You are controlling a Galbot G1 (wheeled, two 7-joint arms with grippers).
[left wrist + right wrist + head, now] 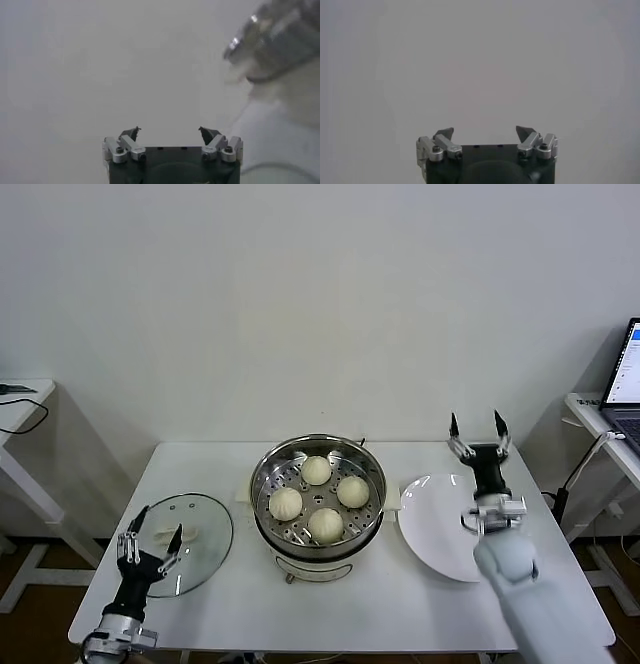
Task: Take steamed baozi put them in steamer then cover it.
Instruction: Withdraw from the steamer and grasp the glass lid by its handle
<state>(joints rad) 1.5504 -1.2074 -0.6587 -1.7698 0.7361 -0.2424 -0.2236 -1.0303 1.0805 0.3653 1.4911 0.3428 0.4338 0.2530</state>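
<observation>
The left gripper takes hold of the glass cover by its white handle (190, 536) next, to cover the steamer of baozi (318, 499).
Several cream-white baozi (317, 470) sit on the perforated tray inside the shiny steel steamer (372, 469) at the table's middle. The clear glass cover (203, 524) with its white handle (190, 536) lies flat on the table to the steamer's left. My left gripper (152, 531) is open and empty, raised over the cover's near left edge. My right gripper (477, 427) is open and empty, raised above the far edge of the white plate (435, 519). In the left wrist view the gripper (170, 132) is open and the steamer (272, 37) shows blurred. The right wrist view shows the open gripper (485, 132) against the wall.
The empty white plate lies right of the steamer. The white table (400, 609) stretches beneath both arms. A side table (20, 409) with a cable stands at the left, a desk with a laptop (625, 379) at the right.
</observation>
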